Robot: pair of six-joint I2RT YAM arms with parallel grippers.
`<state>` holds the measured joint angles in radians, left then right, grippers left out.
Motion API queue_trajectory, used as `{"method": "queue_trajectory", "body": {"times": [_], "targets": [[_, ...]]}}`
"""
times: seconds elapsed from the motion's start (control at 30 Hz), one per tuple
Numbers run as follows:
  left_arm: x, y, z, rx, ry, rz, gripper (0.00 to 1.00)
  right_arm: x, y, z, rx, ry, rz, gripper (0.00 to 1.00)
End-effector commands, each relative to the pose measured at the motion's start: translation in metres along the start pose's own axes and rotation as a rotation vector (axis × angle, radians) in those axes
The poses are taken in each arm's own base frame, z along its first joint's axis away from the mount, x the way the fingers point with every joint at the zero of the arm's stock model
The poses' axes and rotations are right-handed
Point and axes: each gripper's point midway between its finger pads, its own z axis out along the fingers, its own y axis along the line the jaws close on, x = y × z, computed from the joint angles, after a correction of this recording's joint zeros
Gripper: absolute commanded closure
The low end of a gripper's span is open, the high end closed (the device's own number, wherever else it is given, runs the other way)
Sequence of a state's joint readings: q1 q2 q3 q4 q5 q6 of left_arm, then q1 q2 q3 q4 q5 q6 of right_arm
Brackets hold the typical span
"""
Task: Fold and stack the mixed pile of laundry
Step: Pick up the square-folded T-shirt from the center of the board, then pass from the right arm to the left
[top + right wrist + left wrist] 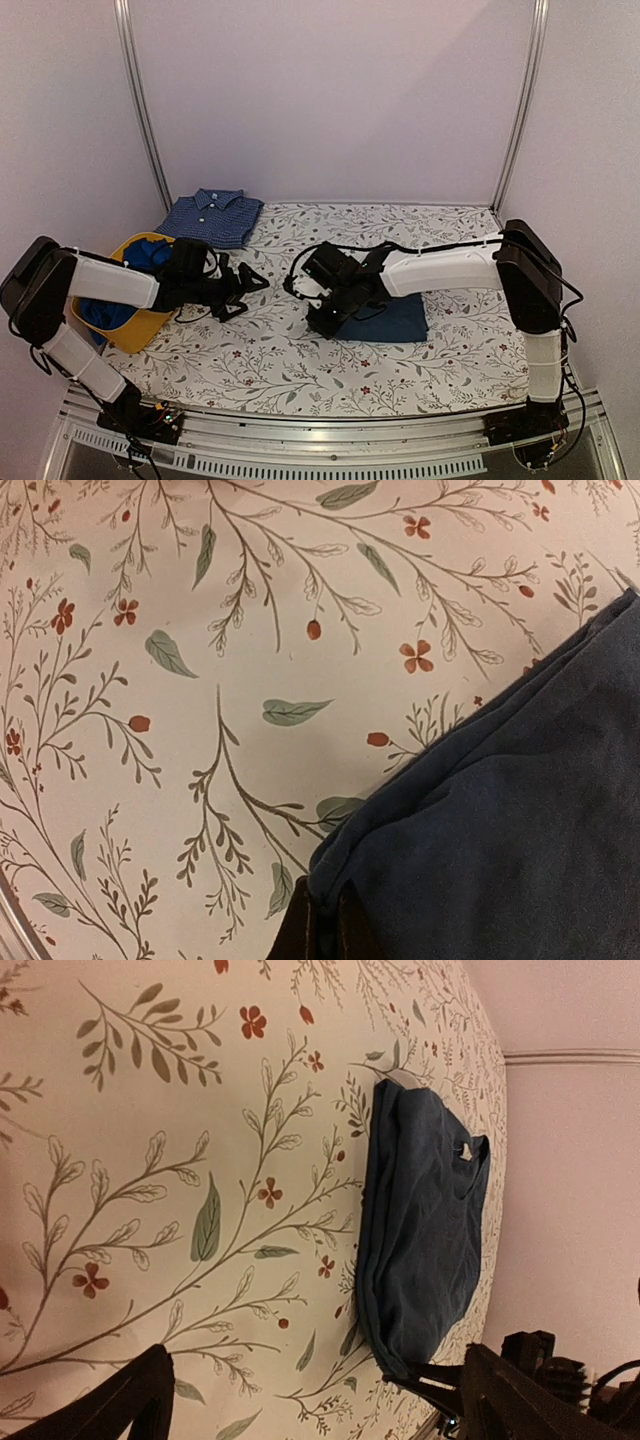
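The navy garment should be stacked on the checked shirt, so my left gripper will next take hold of the navy garment's folded side edge facing the tub.
A folded dark navy garment lies flat on the floral cloth, right of centre. My right gripper is shut on its near-left corner; in the right wrist view the fingertips pinch the hem of the garment. My left gripper hovers open over bare cloth to the left, holding nothing. The left wrist view shows its spread fingers and the navy garment beyond. A folded checked blue collared shirt rests at the back left. A royal-blue piece sits in the yellow tub.
The yellow tub stands at the table's left edge, under my left arm. The floral tablecloth covers the table, walled at the back and sides. A metal rail runs along the near edge.
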<state>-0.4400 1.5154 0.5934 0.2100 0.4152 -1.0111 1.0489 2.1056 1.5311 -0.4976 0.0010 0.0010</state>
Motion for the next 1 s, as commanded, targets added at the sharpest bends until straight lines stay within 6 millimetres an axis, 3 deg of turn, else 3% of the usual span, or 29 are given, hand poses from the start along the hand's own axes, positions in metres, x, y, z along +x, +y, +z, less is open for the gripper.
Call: {"method": "queue_trajectory", "body": {"times": [0.0,0.2,0.47,0.67,0.97], "targets": [[-0.002,-0.027,0.016,0.103,0.006,0.007,0.00,-0.035,-0.001,-0.039,-0.133,-0.164,0.086,1.00],[0.003,-0.054,0.047,0.177,0.049,-0.033,0.00,-0.036,0.002,-0.048,-0.168,-0.202,0.084,1.00],[0.029,-0.064,0.089,0.240,0.144,-0.122,0.01,-0.040,0.005,-0.051,-0.188,-0.225,0.102,1.00],[0.054,-0.070,0.113,0.267,0.216,-0.140,0.14,-0.052,0.006,-0.055,-0.195,-0.253,0.103,0.99],[0.066,-0.071,0.127,0.266,0.252,-0.148,0.36,-0.061,0.005,-0.050,-0.191,-0.255,0.100,0.98]]}}
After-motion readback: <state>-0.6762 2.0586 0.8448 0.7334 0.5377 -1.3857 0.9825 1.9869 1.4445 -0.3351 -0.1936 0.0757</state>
